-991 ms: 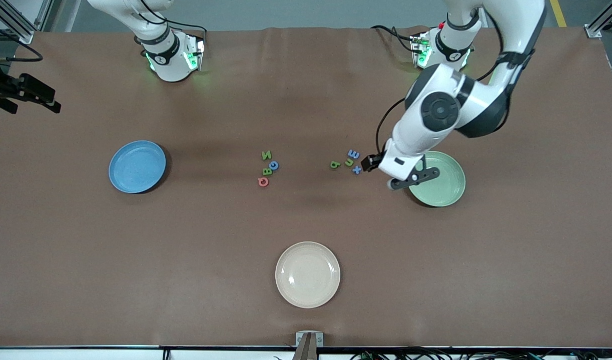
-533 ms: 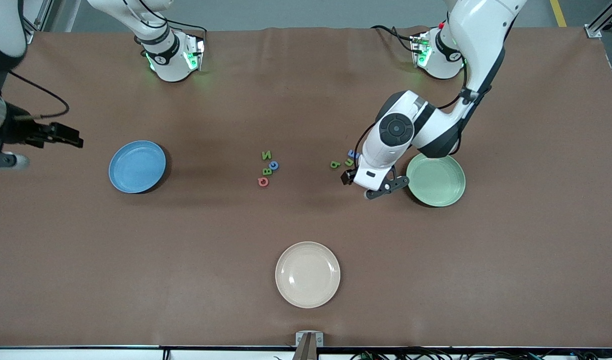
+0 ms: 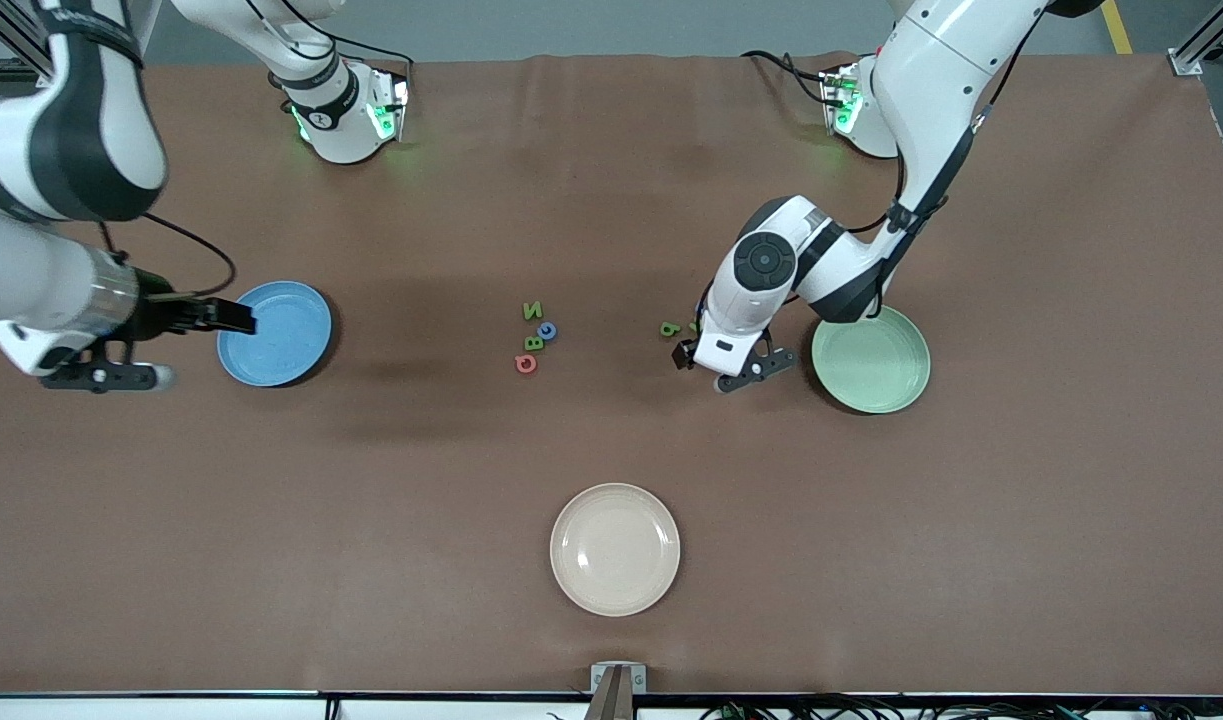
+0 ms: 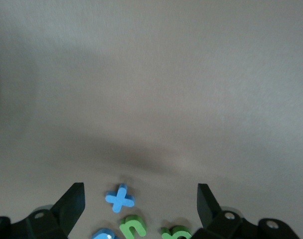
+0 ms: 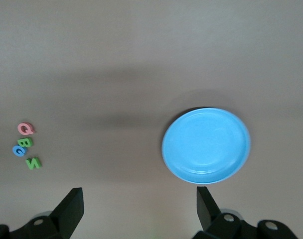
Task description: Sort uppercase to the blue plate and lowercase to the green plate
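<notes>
The fingers are above the blue x (image 4: 120, 198) in the left wrist view. My left gripper should go lower before it closes on the blue x.
The uppercase letters (image 3: 535, 337) lie mid-table: green N (image 3: 533, 311), blue Q (image 3: 547, 330), green B (image 3: 534, 343), red Q (image 3: 525, 363). My left gripper (image 3: 703, 348) hangs open low over the lowercase letters, beside the green plate (image 3: 871, 372). Between its fingers are the blue x (image 4: 120, 197), green n (image 4: 133, 225), a blue letter (image 4: 104, 234) and the green tailed letter (image 3: 670, 328). My right gripper (image 3: 199, 320) is open and empty in the air by the blue plate (image 3: 274, 333); its wrist view shows that blue plate (image 5: 206, 145) and the uppercase letters (image 5: 26, 145).
A cream plate (image 3: 615, 549) sits nearer the front camera, mid-table. The arm bases (image 3: 346, 115) stand along the table's edge farthest from that camera. Letters lie on the brown tabletop between the plates.
My left gripper moved off the green plate's edge and came down over the lowercase letters, covering most of them. My right arm swung in from the table's end to the blue plate.
</notes>
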{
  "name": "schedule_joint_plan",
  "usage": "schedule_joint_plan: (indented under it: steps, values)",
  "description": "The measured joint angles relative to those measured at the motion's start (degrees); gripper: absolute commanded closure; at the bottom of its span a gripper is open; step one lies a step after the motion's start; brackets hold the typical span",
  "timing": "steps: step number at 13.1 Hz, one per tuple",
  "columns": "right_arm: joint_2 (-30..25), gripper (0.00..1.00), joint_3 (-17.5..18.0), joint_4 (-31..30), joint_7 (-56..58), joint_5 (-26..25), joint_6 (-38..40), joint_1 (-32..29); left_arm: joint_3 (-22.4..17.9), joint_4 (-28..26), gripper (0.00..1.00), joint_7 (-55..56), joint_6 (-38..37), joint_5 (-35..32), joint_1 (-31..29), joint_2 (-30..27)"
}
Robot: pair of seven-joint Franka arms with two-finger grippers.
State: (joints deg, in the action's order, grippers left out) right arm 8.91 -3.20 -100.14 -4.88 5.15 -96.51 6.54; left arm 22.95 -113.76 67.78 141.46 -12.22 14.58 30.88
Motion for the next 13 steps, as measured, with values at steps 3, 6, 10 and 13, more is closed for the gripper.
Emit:
schedule_joint_plan:
  steps: [3,6,10,13]
  values:
    - [-0.02,0.0,0.22,-6.92,-4.21,0.51,-6.66,6.3,-0.01,-2.81,0.07,3.11,1.67,-1.08,0.58,0.24]
    - [-0.17,0.0,0.38,-14.11,-11.29,0.84,-16.62,14.04,-0.05,-5.01,0.14,4.77,3.65,-1.31,0.56,0.4]
    - [-0.2,0.02,0.47,-22.22,-17.32,4.2,-29.61,23.37,-0.07,-5.59,0.28,7.07,4.11,-2.23,0.54,0.78]
    - [0.08,0.05,0.44,-25.69,-18.03,5.41,-36.86,27.85,-0.08,-5.65,0.39,8.73,4.23,-2.41,0.54,1.05]
